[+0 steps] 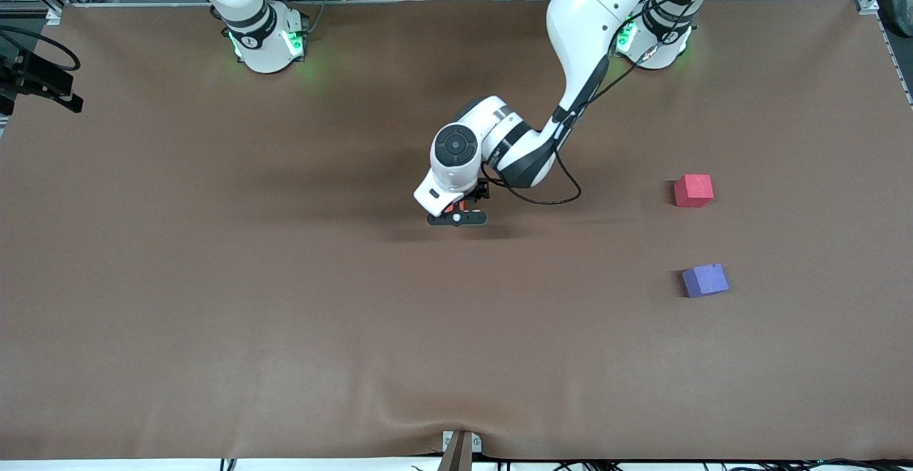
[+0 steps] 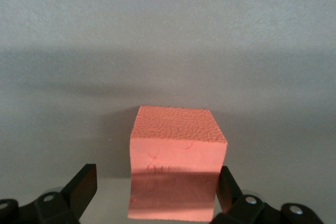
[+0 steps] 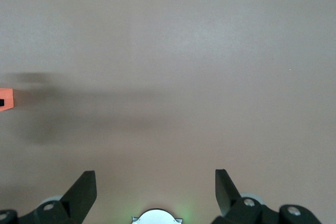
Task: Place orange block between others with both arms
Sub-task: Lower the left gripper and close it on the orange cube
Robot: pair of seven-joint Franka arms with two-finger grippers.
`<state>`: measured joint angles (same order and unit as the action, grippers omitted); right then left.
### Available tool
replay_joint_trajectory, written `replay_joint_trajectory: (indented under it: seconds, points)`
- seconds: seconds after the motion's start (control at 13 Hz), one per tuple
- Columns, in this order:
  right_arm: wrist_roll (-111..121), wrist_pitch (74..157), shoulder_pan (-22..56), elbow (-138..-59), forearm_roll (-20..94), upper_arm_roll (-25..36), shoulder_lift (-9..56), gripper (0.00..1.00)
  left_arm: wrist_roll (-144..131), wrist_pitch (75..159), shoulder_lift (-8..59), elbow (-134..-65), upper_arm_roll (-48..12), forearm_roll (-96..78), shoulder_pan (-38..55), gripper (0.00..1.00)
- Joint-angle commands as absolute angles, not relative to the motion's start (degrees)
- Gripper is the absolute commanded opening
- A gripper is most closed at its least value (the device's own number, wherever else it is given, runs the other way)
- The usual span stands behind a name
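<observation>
My fingers are on either side of the block, low over the table, so my left gripper needs to close on the orange block (image 1: 459, 206) (image 2: 176, 166) now.
The orange block (image 2: 176, 166) sits on the brown table near its middle, mostly hidden under the left hand in the front view (image 1: 454, 207). My left gripper (image 2: 157, 170) is low over it and open. Its fingers straddle the block, one finger (image 2: 227, 187) close against a side and the other (image 2: 84, 184) standing apart. The red-pink cube (image 1: 693, 190) and the purple-blue cube (image 1: 705, 280) lie toward the left arm's end of the table, with a gap between them; the purple-blue one is nearer the front camera. My right gripper (image 3: 155, 176) is open over bare table, near its own base.
The right arm's green-lit base (image 1: 267, 43) and the left arm's base (image 1: 653, 39) stand along the table's back edge. A black cable (image 1: 549, 196) loops off the left wrist. A small bracket (image 1: 460, 446) sits at the table's front edge.
</observation>
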<state>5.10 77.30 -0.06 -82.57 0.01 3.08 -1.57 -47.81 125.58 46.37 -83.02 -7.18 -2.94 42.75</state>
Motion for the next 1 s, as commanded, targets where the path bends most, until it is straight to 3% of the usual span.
replay_joint_trajectory:
  seconds: [0.0,0.15,0.23,0.31,0.46,0.54,0.77,0.92]
  points:
    - [5.62,76.38,0.18,-81.65,-0.88,3.25,-1.41,1.00,-48.78,125.77,47.20,-82.00,-6.86,-4.13,43.33,1.00]
    - [5.62,76.55,0.00,-81.65,-0.88,3.25,-1.41,1.00,-48.78,126.30,47.20,-82.00,-6.86,-4.22,43.33,0.96]
    - [5.62,76.90,0.00,-81.65,-1.05,3.34,-1.32,1.00,-48.78,126.30,47.28,-82.00,-6.86,-4.22,43.68,0.85]
    - [5.62,77.08,-0.09,-81.65,-1.05,3.34,-1.23,1.00,-48.78,126.30,47.29,-82.00,-6.86,-4.22,43.77,0.66]
    - [5.62,77.17,-0.18,-81.65,-1.14,3.34,-1.23,1.00,-48.78,126.30,47.11,-82.00,-6.85,-4.22,43.77,0.16]
    - [5.62,77.17,-0.18,-81.65,-1.14,3.34,-1.14,1.00,-48.78,126.30,46.85,-82.00,-6.77,-4.13,43.77,0.00]
    - [5.62,77.08,-0.18,-81.65,-1.14,3.43,-1.14,1.00,-48.08,125.17,41.51,-82.61,-6.24,-3.43,41.85,0.00]
    - [5.71,76.90,-0.26,-81.65,-1.14,3.51,-1.14,1.00,-45.19,118.51,35.62,-82.62,-6.68,-3.52,37.02,0.00]
